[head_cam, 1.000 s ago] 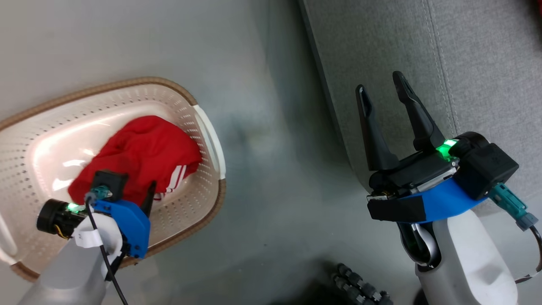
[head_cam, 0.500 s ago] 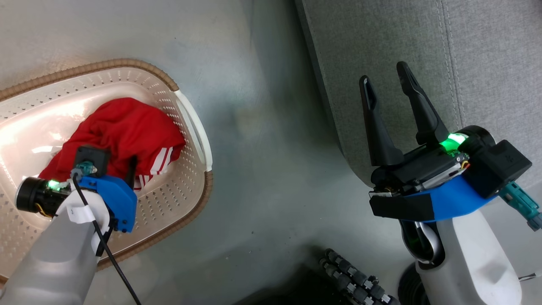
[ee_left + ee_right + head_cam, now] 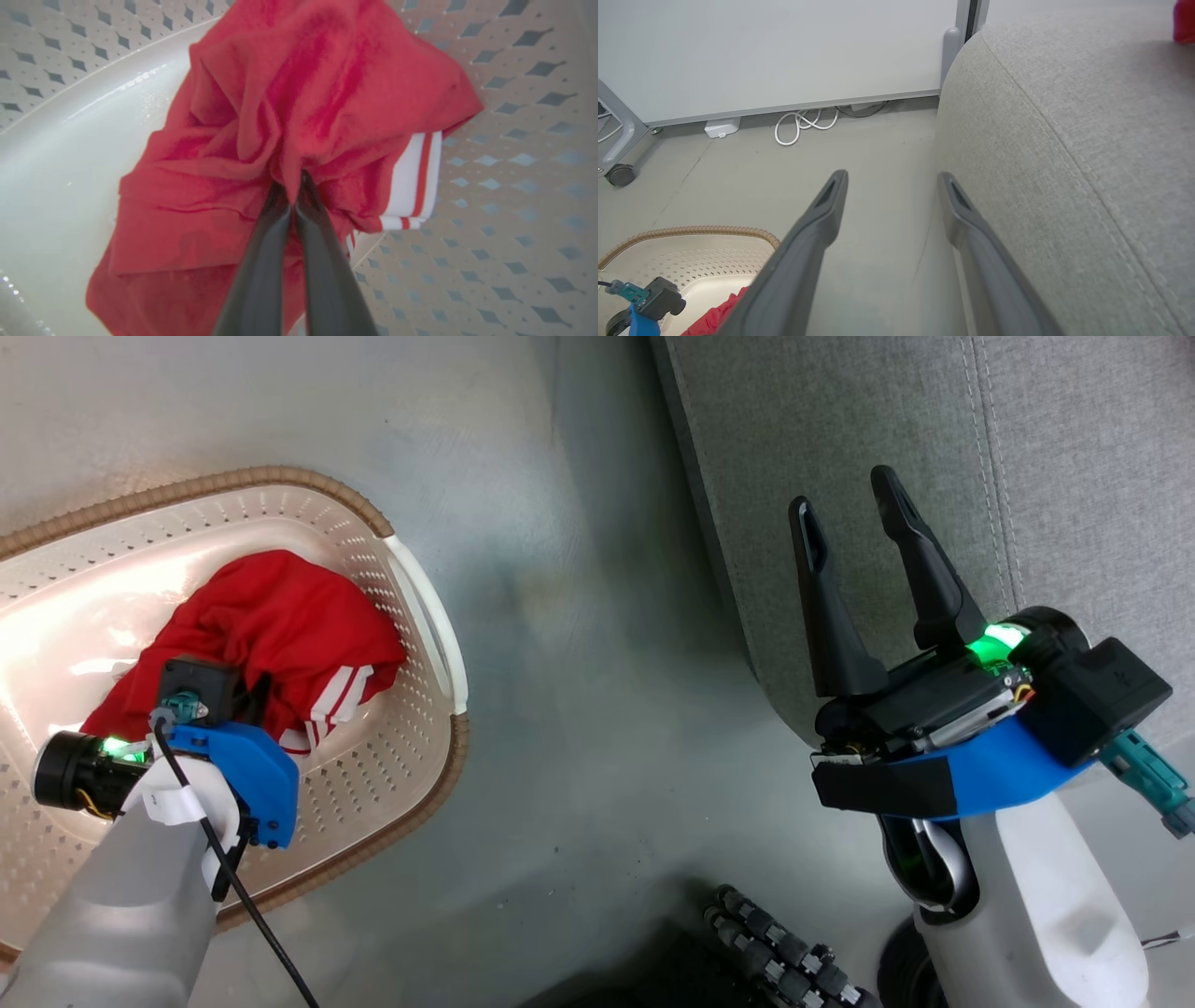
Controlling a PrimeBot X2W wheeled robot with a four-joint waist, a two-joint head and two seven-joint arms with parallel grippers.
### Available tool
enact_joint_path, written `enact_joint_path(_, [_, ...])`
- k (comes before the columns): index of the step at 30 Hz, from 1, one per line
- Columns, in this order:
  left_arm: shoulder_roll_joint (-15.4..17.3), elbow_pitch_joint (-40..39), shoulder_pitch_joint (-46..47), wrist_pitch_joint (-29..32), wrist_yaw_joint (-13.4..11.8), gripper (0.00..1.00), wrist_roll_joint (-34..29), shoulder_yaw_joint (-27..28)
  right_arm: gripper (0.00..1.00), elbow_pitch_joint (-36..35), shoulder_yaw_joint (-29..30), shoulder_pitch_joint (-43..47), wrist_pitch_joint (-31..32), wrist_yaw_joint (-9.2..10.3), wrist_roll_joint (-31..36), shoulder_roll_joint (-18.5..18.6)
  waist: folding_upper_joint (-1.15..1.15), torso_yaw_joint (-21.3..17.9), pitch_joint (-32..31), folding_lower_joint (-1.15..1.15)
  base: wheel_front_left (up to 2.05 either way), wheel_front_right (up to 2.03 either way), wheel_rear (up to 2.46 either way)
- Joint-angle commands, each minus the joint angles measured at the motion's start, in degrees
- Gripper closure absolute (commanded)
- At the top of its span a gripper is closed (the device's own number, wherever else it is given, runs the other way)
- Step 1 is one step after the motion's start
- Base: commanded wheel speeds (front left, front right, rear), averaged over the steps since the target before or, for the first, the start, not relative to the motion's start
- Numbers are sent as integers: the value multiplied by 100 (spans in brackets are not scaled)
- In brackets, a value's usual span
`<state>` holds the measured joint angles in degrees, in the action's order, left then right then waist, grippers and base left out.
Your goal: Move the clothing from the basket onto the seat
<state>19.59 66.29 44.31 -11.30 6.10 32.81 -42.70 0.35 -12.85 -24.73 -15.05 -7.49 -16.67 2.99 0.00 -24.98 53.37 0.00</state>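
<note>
The clothing needs to go onto the seat, so my right gripper should next grab the fold beside the clothing's white stripes.
The clothing is a crumpled bright red garment with white stripes, lying in the cream basket on the floor at the left. My left gripper reaches down into the basket. In the left wrist view its fingers are pressed together, pinching a fold of the red clothing above the perforated basket wall. My right gripper stands open and holds nothing, hovering by the front edge of the light-grey seat. A small red patch lies on the seat top, far off.
Bare grey floor separates the basket from the seat. A coiled white cable lies by the white wall panel, and a caster wheel stands at the left. Black ribbed parts of my base lie low between the arms.
My left gripper has gone from open to shut, pinching the red fabric. The head camera shifted early on, moving the whole picture. The right gripper stays open and has hardly moved.
</note>
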Motion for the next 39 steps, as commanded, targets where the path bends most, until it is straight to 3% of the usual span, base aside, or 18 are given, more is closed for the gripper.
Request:
enact_joint_path(1, [3, 47, 84, -43, 33, 100, 32, -7, 0, 18, -14, -94, -18, -1, -6, -19, 0, 10, -38, 0, 0, 0, 0])
enact_joint_path(9, [-227, 145, -63, -173, 95, 100, 83, -124, 0, 180, -17, -64, -18, -1, 65, -16, 0, 301, -650, 0, 0, 0, 0])
enact_joint_path(17, [-704, 56, -523, -327, 153, 100, 286, -233, 0, 655, 86, 229, -18, -1, 625, -11, 0, 941, -2075, 0, 0, 0, 0])
enact_joint_path(26, [-1056, -530, -1030, -379, 156, 100, 704, -641, 0, 1129, 160, 653, -10, -1, 942, 94, 0, 1650, -3657, 0, 0, 0, 0])
enact_joint_path(39, [-1280, -1588, -882, -394, 141, 100, 934, -958, 0, 1051, 229, 1410, 355, -1, 867, 202, 0, 2466, -4930, 0, 0, 0, 0])
